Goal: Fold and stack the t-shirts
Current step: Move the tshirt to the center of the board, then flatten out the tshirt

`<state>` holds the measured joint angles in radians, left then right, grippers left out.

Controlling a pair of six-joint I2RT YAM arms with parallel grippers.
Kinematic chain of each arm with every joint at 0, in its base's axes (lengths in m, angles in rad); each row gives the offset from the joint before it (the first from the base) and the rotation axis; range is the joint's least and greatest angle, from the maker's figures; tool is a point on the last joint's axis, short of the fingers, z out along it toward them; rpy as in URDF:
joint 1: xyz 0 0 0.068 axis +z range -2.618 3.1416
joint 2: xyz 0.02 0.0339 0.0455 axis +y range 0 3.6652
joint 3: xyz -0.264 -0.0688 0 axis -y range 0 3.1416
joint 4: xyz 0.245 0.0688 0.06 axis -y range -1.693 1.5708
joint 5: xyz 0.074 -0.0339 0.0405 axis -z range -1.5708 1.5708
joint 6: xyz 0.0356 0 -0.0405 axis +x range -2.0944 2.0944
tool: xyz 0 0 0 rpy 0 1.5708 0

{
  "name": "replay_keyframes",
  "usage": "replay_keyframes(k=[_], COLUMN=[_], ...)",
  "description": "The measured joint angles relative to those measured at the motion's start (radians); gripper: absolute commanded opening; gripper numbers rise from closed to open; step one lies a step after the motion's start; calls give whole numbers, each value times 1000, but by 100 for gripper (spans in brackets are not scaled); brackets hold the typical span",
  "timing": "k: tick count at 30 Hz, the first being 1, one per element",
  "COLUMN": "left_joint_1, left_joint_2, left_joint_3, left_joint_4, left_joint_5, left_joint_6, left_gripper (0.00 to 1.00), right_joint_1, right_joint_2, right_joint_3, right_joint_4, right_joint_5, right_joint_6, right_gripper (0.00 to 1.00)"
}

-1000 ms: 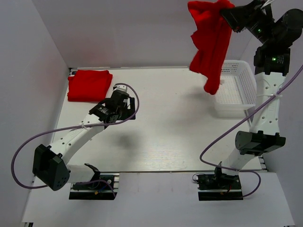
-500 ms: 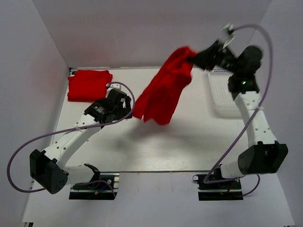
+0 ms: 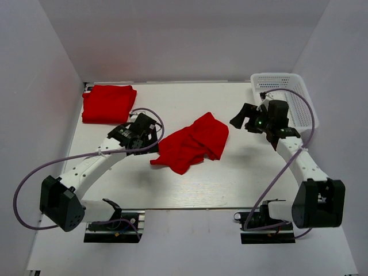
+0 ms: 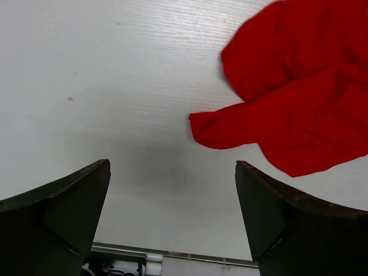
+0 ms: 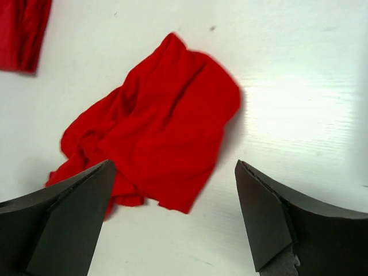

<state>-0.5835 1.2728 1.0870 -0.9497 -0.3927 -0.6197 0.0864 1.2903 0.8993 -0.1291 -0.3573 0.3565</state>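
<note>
The left gripper needs to take hold of the crumpled red t-shirt (image 3: 191, 144) next by the narrow tip that sticks out toward the gripper, so that the shirt can be spread for folding.
A crumpled red t-shirt (image 3: 191, 144) lies loose in the middle of the table, also seen in the left wrist view (image 4: 293, 109) and the right wrist view (image 5: 155, 138). A folded red t-shirt (image 3: 109, 103) rests at the back left corner, its edge showing in the right wrist view (image 5: 23, 31). My right gripper (image 3: 240, 118) hovers just right of the crumpled shirt, open (image 5: 175, 164), nothing between its fingers. My left gripper (image 3: 146, 137) sits just left of the shirt, open (image 4: 172, 167) and empty over bare table.
A white plastic basket (image 3: 276, 76) stands at the back right corner, behind the right arm. White walls close in the table on the left, back and right. Purple cables loop from both arms.
The right arm swung the red t-shirt from high above the basket down and left to the table's middle, opened and let it go. The left arm barely moved.
</note>
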Motion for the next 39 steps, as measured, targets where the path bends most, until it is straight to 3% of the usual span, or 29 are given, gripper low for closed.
replay_keyframes(k=[11, 17, 22, 24, 30, 31, 32, 33, 39], left_joint_1=[-27, -91, -133, -140, -147, -147, -147, -147, -146], left_joint_2=[150, 303, 331, 346, 417, 421, 424, 425, 423], left_joint_3=[-138, -81, -70, -58, -24, -24, -24, -24, -24], left_joint_4=[233, 279, 271, 269, 278, 278, 278, 279, 277], left_joint_5=[264, 279, 255, 240, 204, 199, 197, 195, 134], left_joint_6=[189, 249, 260, 263, 254, 251, 249, 251, 220], left_gripper=[100, 93, 81, 75, 38, 29, 6, 0, 0], right_joint_1=[139, 215, 259, 272, 323, 333, 348, 352, 413], right_joint_2=[-54, 18, 42, 46, 82, 93, 109, 115, 217], right_joint_3=[2, 2, 14, 29, 81, 88, 97, 100, 178], right_joint_4=[-218, -274, -275, -273, -264, -264, -264, -264, -264], right_joint_5=[242, 300, 306, 304, 296, 293, 286, 284, 277], right_joint_6=[-116, -140, -141, -142, -156, -159, -164, -167, -188], right_gripper=[90, 90, 90, 90, 90, 90, 90, 90, 88])
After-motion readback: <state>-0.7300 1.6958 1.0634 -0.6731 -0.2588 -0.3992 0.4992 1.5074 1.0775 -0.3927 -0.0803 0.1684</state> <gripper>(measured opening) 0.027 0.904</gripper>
